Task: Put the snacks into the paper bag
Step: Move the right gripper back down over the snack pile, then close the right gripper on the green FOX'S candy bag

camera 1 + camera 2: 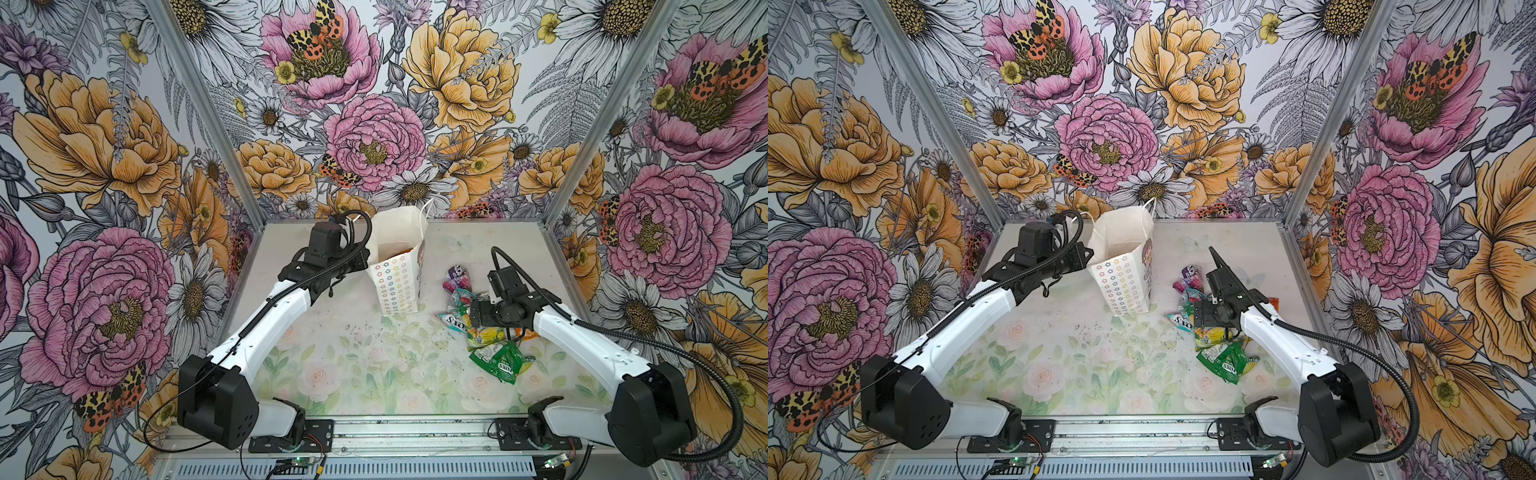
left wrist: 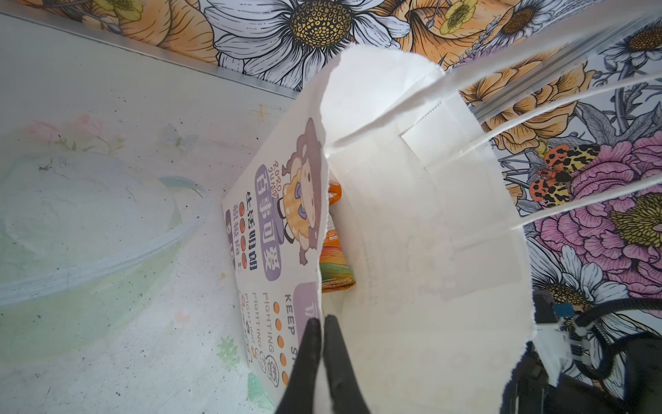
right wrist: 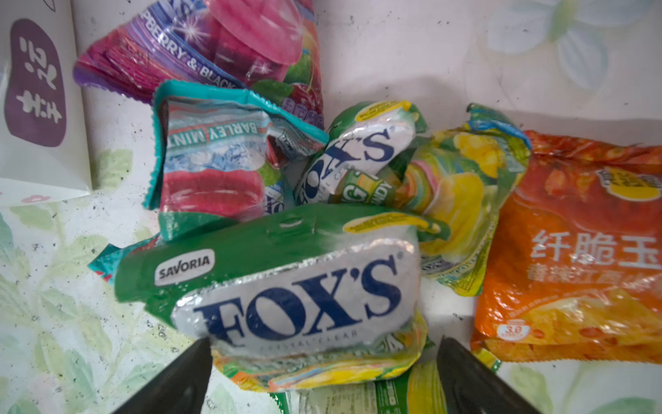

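My fingers reach only the near edge of the green FOX'S packet (image 3: pixel 300 303), so my right gripper should move about 3 cm down and about 2 cm outward first, then close on the packet.
The white paper bag (image 1: pixel 397 270) (image 1: pixel 1121 270) stands upright and open at the back centre. My left gripper (image 2: pixel 323 319) is shut on its left rim, one finger inside and one outside. An orange packet (image 2: pixel 333 258) lies inside the bag. The other snacks lie heaped to the bag's right: purple (image 3: pixel 215 46), teal (image 3: pixel 215 161), green FOX'S (image 3: pixel 286 283), yellow-green (image 3: pixel 465 179) and orange (image 3: pixel 573 251). My right gripper (image 3: pixel 324 342) (image 1: pixel 478 318) hangs open over the heap, its fingers wide on either side of the green FOX'S packet, holding nothing.
Another green packet (image 1: pixel 496 361) lies at the near edge of the heap. The flowered table mat (image 1: pixel 353 365) spreads in front of the bag. Flower-printed walls (image 1: pixel 374 124) close in the back and both sides, with metal corner posts (image 1: pixel 557 208).
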Action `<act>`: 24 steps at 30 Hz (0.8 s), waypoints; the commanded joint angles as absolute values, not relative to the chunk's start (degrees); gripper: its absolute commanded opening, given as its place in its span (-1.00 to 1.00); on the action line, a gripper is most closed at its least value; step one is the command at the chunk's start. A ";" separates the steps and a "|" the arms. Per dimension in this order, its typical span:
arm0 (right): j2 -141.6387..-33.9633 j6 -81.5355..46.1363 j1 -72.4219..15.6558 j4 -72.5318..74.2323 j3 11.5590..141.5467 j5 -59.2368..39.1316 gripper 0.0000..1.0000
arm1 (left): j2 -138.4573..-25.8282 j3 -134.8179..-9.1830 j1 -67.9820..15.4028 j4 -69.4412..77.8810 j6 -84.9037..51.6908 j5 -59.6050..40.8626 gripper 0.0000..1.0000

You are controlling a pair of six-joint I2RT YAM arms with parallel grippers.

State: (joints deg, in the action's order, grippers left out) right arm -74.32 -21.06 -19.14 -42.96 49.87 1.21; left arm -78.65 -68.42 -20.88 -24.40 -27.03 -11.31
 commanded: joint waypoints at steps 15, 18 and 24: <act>-82.86 -18.89 -18.85 -34.24 48.61 -1.04 0.87 | -80.73 -71.10 -21.87 -24.80 -27.79 -11.51 -1.00; -83.06 -18.90 -18.88 -33.84 48.69 -1.31 0.67 | -80.95 -71.27 -22.22 -24.80 -28.02 -11.34 -1.00; -81.95 -19.23 -18.85 -33.79 48.78 -2.46 0.13 | -80.88 -71.05 -22.50 -24.79 -28.04 -11.26 -1.00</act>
